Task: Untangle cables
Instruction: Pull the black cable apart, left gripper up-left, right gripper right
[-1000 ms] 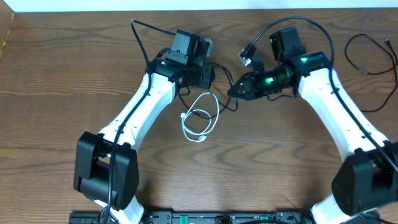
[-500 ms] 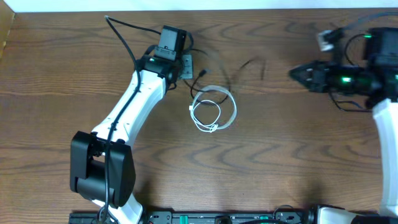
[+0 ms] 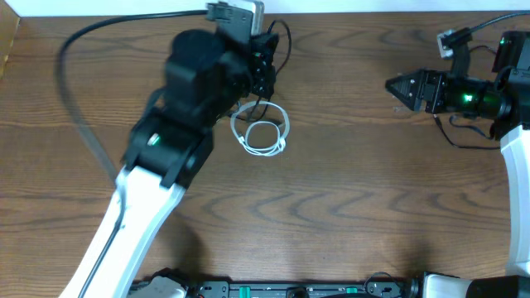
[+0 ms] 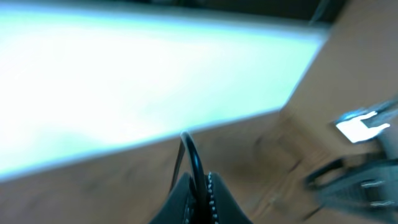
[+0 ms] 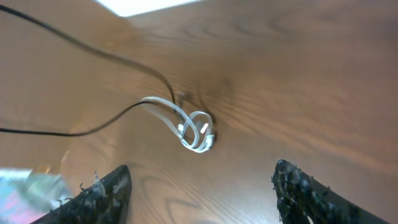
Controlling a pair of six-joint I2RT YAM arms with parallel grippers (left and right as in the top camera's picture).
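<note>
My right gripper will grab the black cable's raised part near my left gripper, away from the white cable's coil, to untangle the black cable (image 3: 280, 43).
The white cable (image 3: 263, 136) lies coiled in small loops on the wooden table (image 3: 348, 207); it also shows in the right wrist view as a white cable (image 5: 193, 130). The black cable (image 3: 280, 43) rises from beside the coil, and my left gripper (image 3: 267, 70) holds it high above the table. The blurred left wrist view shows my left gripper (image 4: 198, 186) shut on the black cable (image 4: 191, 155). My right gripper (image 3: 396, 85) hangs open at the far right, well away from both cables. Nothing lies between its fingertips (image 5: 112, 190), and the black cable (image 5: 93, 50) trails off to the left.
The table's far edge (image 3: 348, 13) runs along the top, with a white surface behind it. A thin black wire (image 3: 454, 139) hangs under the right arm. My raised left arm (image 3: 166, 141) hides much of the table's left half in the overhead view.
My left arm has lifted towards the camera with the black cable shut in its jaws. My right gripper has opened and no longer holds the black cable. The white coil slid slightly left.
</note>
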